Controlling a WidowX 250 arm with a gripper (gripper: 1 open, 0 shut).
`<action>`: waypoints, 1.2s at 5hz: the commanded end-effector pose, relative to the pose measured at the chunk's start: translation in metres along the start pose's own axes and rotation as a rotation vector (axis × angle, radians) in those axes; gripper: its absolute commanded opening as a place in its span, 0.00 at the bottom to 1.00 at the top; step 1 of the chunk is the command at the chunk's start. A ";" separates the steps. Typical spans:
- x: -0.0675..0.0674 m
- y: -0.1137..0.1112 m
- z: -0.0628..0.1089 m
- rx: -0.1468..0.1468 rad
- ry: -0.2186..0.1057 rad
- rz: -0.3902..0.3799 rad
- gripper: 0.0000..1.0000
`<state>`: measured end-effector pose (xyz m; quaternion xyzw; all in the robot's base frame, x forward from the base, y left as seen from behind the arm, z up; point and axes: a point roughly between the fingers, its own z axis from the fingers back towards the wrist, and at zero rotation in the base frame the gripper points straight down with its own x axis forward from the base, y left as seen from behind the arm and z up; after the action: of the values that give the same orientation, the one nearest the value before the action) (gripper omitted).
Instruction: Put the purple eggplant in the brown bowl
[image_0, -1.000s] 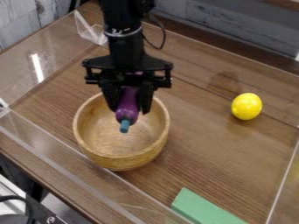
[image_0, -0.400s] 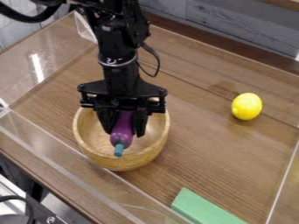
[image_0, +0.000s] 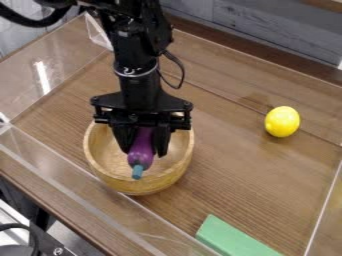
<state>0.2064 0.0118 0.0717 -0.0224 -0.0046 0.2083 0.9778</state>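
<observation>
The purple eggplant (image_0: 140, 151) would stay in the brown bowl, as the eggplant's teal stem tip hangs low inside the bowl's rim, so the robot's gripper needs to open now.
My gripper (image_0: 139, 140) points straight down over the brown bowl (image_0: 102, 160), a wide light-brown wooden bowl at the lower left of the table. It is shut on the purple eggplant (image_0: 140, 151), which hangs upright between the black fingers with its teal-blue stem tip low inside the bowl. I cannot tell whether the tip touches the bowl's floor. The arm hides the far part of the bowl's rim.
A round yellow lemon (image_0: 281, 121) lies on the wooden table at the right. A flat green block (image_0: 237, 238) sits at the bottom edge. Clear plastic walls (image_0: 40, 75) enclose the table on the left and front.
Since a second ago the gripper with the eggplant has sunk lower into the bowl and come slightly nearer the camera. Over the last half second it has stayed still.
</observation>
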 end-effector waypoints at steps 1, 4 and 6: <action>0.004 -0.002 0.004 -0.009 -0.024 -0.006 0.00; 0.010 -0.005 0.005 -0.018 -0.016 0.005 0.00; 0.017 -0.007 0.012 -0.031 -0.013 0.013 1.00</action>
<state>0.2162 0.0108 0.0745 -0.0334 0.0062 0.2119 0.9767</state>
